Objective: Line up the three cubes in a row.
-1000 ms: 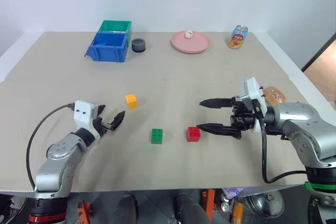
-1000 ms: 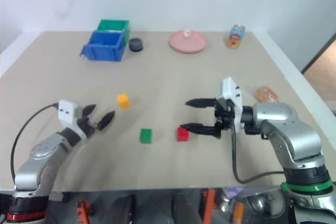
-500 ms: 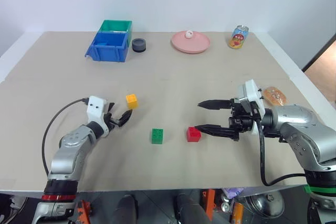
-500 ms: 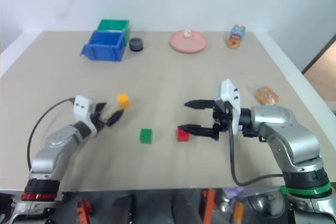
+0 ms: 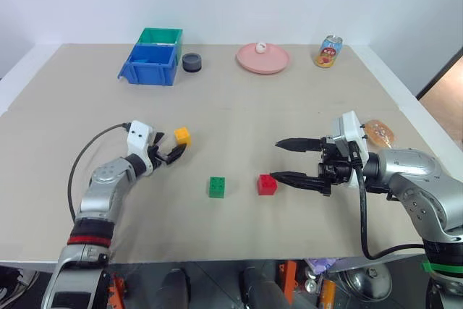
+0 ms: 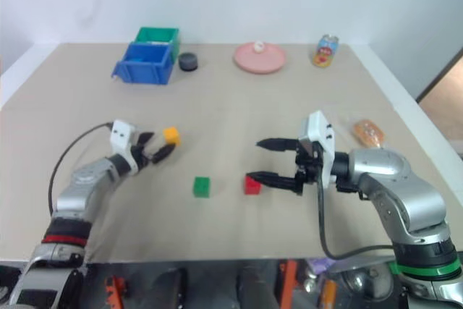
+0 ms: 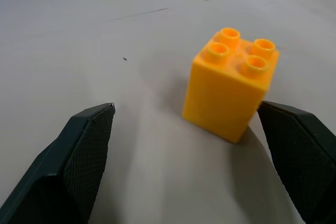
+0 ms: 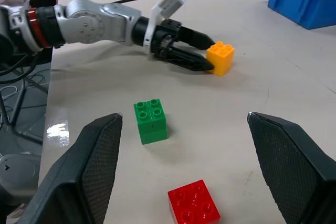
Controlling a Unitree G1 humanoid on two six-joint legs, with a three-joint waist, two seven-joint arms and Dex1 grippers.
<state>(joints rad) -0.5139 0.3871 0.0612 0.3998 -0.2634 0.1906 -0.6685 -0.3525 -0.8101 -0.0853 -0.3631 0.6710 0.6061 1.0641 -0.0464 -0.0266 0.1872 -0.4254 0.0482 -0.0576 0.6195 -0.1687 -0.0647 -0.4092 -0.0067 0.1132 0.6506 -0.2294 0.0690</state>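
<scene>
My left gripper should next grab the yellow cube (image 5: 182, 135) by its studless sides to line up the three cubes.
A yellow cube (image 5: 182, 135) stands on the beige table (image 5: 239, 106), left of the middle. My left gripper (image 5: 173, 152) is open at table level, and the left wrist view shows the yellow cube (image 7: 231, 85) between its fingers (image 7: 86, 150), close to one of them. Whether it touches is unclear. The green cube (image 5: 216, 187) and the red cube (image 5: 266, 184) sit side by side nearer the front, a small gap apart. My right gripper (image 5: 275, 160) is open and points left, its lower finger just right of the red cube, holding nothing.
At the back stand a blue bin (image 5: 148, 65) with a green bin (image 5: 160, 35) behind it, a dark round cap (image 5: 191, 62), a pink plate (image 5: 262, 59) and a can (image 5: 329, 51). A wrapped bun (image 5: 377, 132) lies by the right edge.
My left gripper has moved forward across the table to the yellow cube, which now lies between its open fingers. The cubes and my right gripper have stayed where they were.
</scene>
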